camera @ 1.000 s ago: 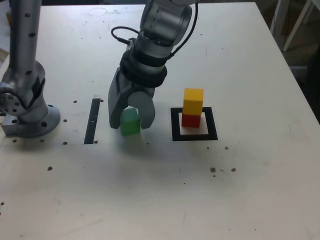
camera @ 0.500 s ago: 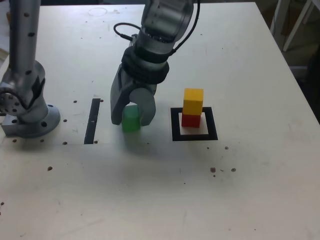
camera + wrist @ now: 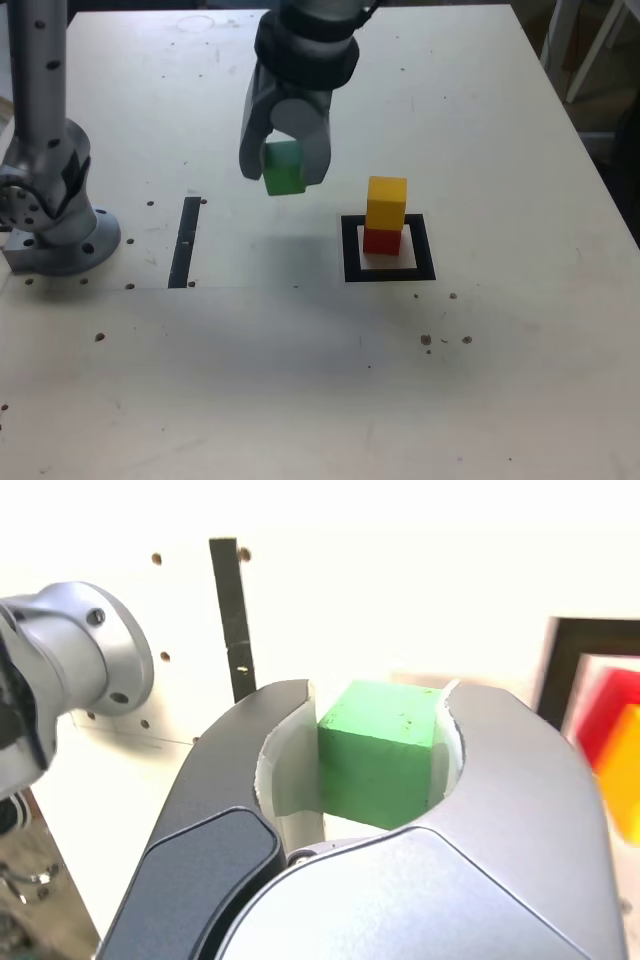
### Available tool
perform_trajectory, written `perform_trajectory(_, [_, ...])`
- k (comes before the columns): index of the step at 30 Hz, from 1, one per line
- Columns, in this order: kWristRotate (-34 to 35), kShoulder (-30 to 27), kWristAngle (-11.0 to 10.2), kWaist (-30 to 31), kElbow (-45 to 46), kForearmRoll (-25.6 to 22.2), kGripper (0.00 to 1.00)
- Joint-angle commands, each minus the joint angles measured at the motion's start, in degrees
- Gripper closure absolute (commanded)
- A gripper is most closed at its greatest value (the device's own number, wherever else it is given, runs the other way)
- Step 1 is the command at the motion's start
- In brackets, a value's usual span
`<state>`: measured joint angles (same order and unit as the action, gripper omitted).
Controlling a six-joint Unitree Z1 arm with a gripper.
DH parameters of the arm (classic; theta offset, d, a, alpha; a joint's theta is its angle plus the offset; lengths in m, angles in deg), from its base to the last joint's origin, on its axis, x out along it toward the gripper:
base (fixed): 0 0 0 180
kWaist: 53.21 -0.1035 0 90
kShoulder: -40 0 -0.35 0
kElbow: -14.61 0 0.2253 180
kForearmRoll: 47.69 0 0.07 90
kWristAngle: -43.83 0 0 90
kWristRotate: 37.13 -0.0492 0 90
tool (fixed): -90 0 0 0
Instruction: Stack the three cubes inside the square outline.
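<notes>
My gripper should stay closed on the green cube and move about 10 cm across, until it is above the yellow cube, before it opens, because the green cube hangs off to the side in the exterior view.
My gripper (image 3: 283, 172) is shut on the green cube (image 3: 284, 168), which hangs clear above the table, to the exterior view's left of the square outline (image 3: 389, 248). The wrist view shows the green cube (image 3: 380, 750) clamped between my two grey fingers (image 3: 240, 780). Inside the black outline the yellow cube (image 3: 386, 203) rests on the red cube (image 3: 381, 240). In the wrist view the red and yellow cubes (image 3: 615, 730) are blurred at the frame's edge, beside the outline (image 3: 565, 655).
A narrow black strip (image 3: 185, 240) lies on the white table at the exterior view's left of the outline. The arm's grey base (image 3: 55, 215) stands at the far left. Small dark specks (image 3: 440, 340) dot the table near the front.
My gripper closed on the green cube and lifted it off the table, rising and shifting slightly toward the exterior view's right. The red and yellow stack has not moved.
</notes>
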<state>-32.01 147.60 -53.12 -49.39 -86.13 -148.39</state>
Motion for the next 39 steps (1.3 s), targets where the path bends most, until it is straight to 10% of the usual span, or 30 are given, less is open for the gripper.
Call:
perform_trajectory(1, [-1.0,0.6,-0.5,-0.1,-2.5,-1.5,0.73])
perform_trajectory(39, [-7.9,12.5,-1.0,1.0,-25.5,-7.0,0.73])
